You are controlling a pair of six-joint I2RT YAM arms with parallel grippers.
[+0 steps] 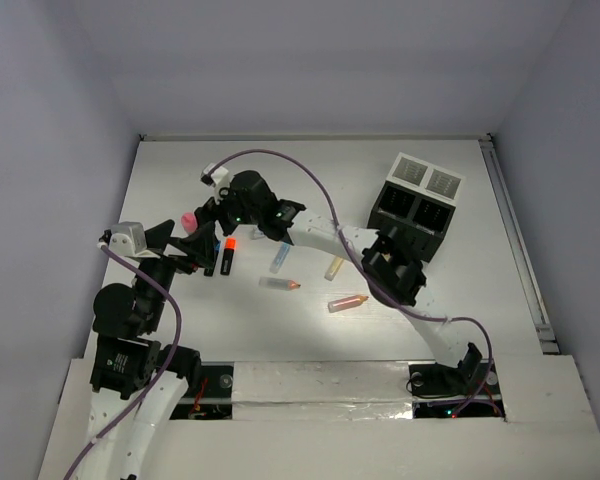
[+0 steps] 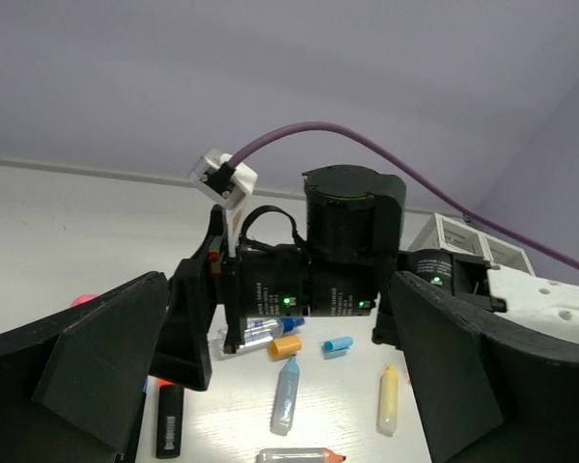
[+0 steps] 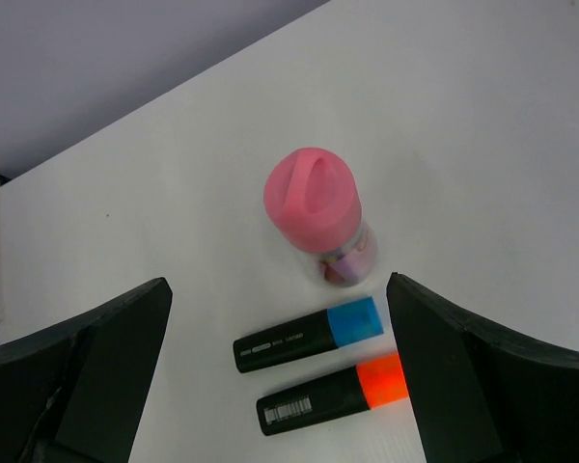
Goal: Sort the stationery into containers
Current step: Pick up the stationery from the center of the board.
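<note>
The robot will next use its right gripper to grab the pink-capped round piece by its pink cap (image 1: 189, 222) (image 3: 314, 201). The piece's clear body will stay free to go into the container.
My right gripper (image 1: 212, 228) (image 3: 280, 386) is open and empty. It hovers over a pink-capped round piece (image 3: 314, 207) (image 1: 188, 220) and two black highlighters, one blue-capped (image 3: 309, 335) and one orange-capped (image 3: 333, 394) (image 1: 228, 255). My left gripper (image 1: 192, 248) (image 2: 285, 386) is open and empty, close beside the right one. Ahead of it lie a light-blue stick (image 2: 286, 394) (image 1: 280, 258), a yellow stick (image 2: 389, 397) (image 1: 334, 267), a clear orange-tipped stick (image 2: 294, 455) (image 1: 280, 284), an orange cap (image 2: 285, 345) and a blue cap (image 2: 337, 343). An orange stick (image 1: 348, 302) lies further right. The black divided box (image 1: 415, 205) stands at the right.
The right arm's forearm (image 1: 320, 235) reaches across the table above the sticks, and its wrist (image 2: 338, 260) fills the middle of the left wrist view. A purple cable (image 1: 280, 155) arcs over it. White walls close in the table.
</note>
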